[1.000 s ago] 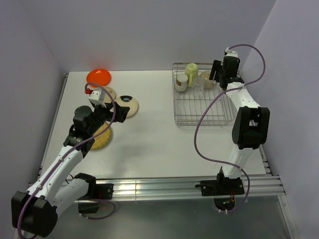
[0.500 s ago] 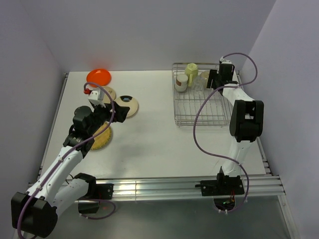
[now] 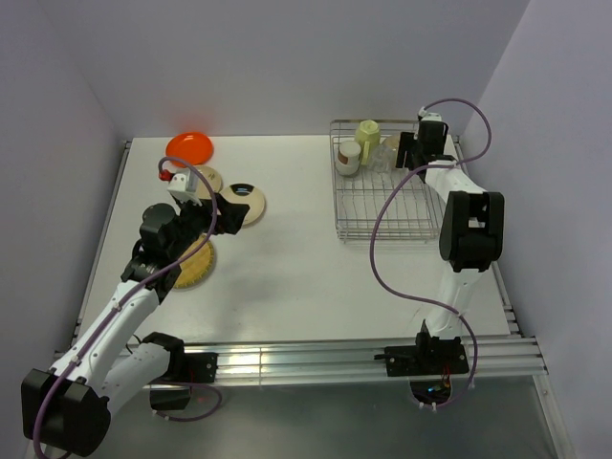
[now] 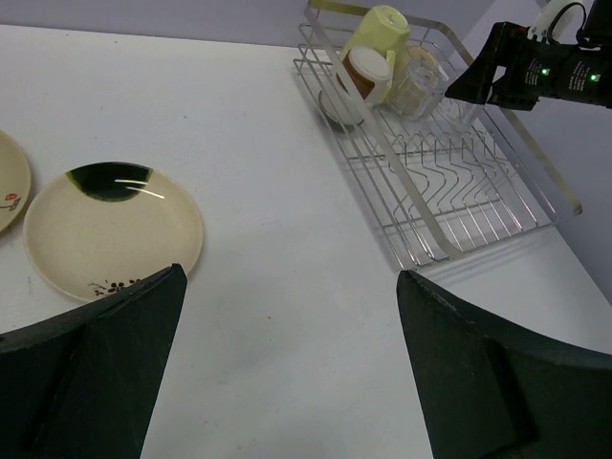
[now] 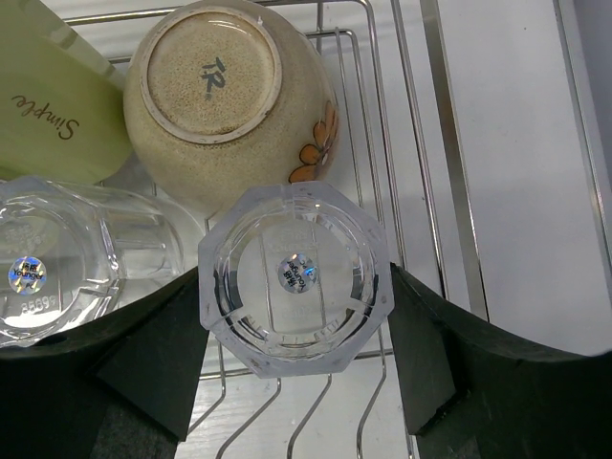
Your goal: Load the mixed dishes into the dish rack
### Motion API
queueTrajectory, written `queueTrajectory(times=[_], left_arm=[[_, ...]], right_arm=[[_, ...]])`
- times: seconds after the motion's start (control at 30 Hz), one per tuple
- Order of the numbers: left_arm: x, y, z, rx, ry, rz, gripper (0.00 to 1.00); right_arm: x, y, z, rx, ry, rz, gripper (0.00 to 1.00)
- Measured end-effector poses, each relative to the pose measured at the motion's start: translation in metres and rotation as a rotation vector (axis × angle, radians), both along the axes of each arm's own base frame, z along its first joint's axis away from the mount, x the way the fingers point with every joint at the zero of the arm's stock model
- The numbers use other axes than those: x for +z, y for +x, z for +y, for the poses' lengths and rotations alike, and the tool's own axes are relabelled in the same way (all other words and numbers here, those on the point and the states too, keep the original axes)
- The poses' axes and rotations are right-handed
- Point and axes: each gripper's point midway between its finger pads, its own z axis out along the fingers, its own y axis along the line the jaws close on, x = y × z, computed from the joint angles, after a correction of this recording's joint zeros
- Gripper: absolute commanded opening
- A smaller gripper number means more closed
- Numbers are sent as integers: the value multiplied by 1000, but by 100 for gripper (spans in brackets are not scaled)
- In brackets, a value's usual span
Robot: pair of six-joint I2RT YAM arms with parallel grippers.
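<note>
The clear glass is level over the rack bars, inside the rack's side wires. My right gripper will release it next, and it would settle there.
My right gripper (image 3: 407, 151) (image 5: 295, 287) is shut on a clear glass (image 5: 295, 277), bottom up, just above the bars at the back right of the dish rack (image 3: 392, 206) (image 4: 459, 182). In the rack lie a pale yellow-green mug (image 5: 48, 105) (image 3: 368, 132), a cream bowl (image 5: 229, 96) and another clear glass (image 5: 57, 258). My left gripper (image 3: 224, 214) (image 4: 289, 287) hangs open and empty over the table's left half. Around it lie the orange plate (image 3: 189, 146), tan plate (image 3: 206, 178), cream plate with dark mark (image 3: 247, 203) (image 4: 113, 228) and woven plate (image 3: 194, 265).
Purple walls close in the back and both sides of the white table (image 3: 287, 258). The rack's raised wire sides (image 4: 320, 57) stand around the dishes in it. The right arm's purple cable (image 3: 382, 239) loops over the rack's front.
The right arm has folded back and its wrist has come down toward the rack's back right with the glass; it barely moved in the last half second. The left arm is unchanged.
</note>
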Motion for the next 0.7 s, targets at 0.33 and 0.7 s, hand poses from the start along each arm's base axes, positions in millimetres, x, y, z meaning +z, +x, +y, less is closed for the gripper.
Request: queueTrajectory(times=[0.33, 0.7], left_arm=[[-3, 4, -3, 0, -36, 26, 99], [-12, 7, -9, -14, -62, 79, 99]], right_arm=[[-3, -3, 1, 3, -2, -6, 87], [11, -7, 1, 7, -2, -29, 97]])
